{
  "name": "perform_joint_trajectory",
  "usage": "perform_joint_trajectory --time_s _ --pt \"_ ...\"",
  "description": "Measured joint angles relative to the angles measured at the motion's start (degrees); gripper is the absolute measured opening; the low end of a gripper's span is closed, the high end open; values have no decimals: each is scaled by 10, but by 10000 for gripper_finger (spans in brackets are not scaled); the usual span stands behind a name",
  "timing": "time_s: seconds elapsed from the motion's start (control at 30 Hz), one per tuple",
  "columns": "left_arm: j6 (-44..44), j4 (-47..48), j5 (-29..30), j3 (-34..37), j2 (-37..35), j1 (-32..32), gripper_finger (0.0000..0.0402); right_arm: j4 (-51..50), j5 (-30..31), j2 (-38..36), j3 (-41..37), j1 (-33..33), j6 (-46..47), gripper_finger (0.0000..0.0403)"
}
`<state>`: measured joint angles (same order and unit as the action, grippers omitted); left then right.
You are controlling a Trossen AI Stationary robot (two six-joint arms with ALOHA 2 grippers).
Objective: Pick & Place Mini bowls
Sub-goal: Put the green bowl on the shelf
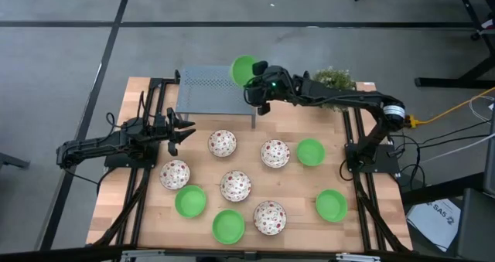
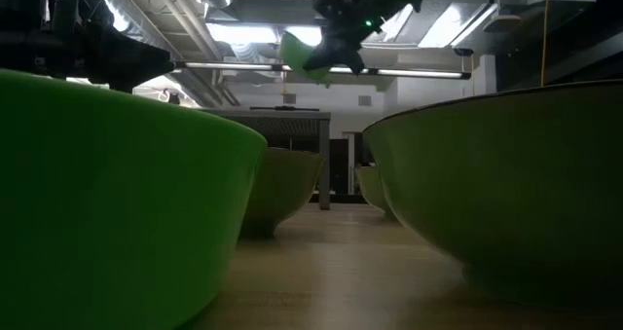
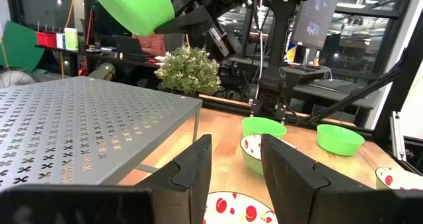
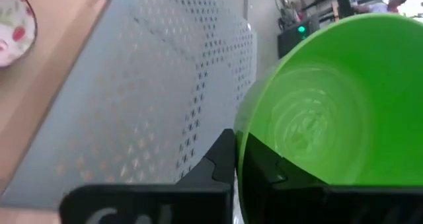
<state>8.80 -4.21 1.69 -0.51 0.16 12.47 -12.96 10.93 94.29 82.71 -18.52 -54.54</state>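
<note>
I will keep the green mini bowl in my right gripper, because it is tipping on its side, high above the grey perforated shelf. It's too early to let go: I should lower the bowl about 5 cm first, then release it.
My right gripper is shut on a plain green mini bowl and holds it in the air over the right end of a grey perforated shelf at the table's far side. The low view shows this bowl high above the table. More mini bowls rest on their bases on the wooden table, several green and several white speckled. My left gripper waits open at the table's left, level, with nothing between its fingers. My right gripper pinches the green bowl's rim, with one finger inside the bowl and the other outside its wall. The fingers reach in from the table's right side, slanting a little downward. The bowl is lifted clear of the shelf and tilted onto its side.
A bushy potted plant stands at the far right, behind my right arm. The shelf's flat top stands on thin legs above the table. Bare wood lies between the shelf's front edge and the nearest speckled bowls.
</note>
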Motion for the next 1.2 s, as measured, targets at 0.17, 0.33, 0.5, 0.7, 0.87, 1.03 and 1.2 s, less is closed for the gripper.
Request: perform_joint_trajectory --time_s 0.17,0.33,0.5,0.7,0.87,1.03,1.2 --pt "0 -2 0 0 0 0 125 -65 -47 48 80 3 14 14" --pt "0 -3 0 0 0 0 125 -158 -50 106 163 4 15 14" --pt "0 -3 0 0 0 0 125 -213 -50 159 231 4 17 14" --pt "0 -3 0 0 0 0 125 -250 -22 188 267 -3 64 14" --pt "0 -3 0 0 0 0 125 -275 26 189 267 -4 134 14" --pt "0 -3 0 0 0 0 125 -294 14 189 267 -3 185 14" --pt "0 -3 0 0 0 0 125 -297 -15 189 267 6 201 14"
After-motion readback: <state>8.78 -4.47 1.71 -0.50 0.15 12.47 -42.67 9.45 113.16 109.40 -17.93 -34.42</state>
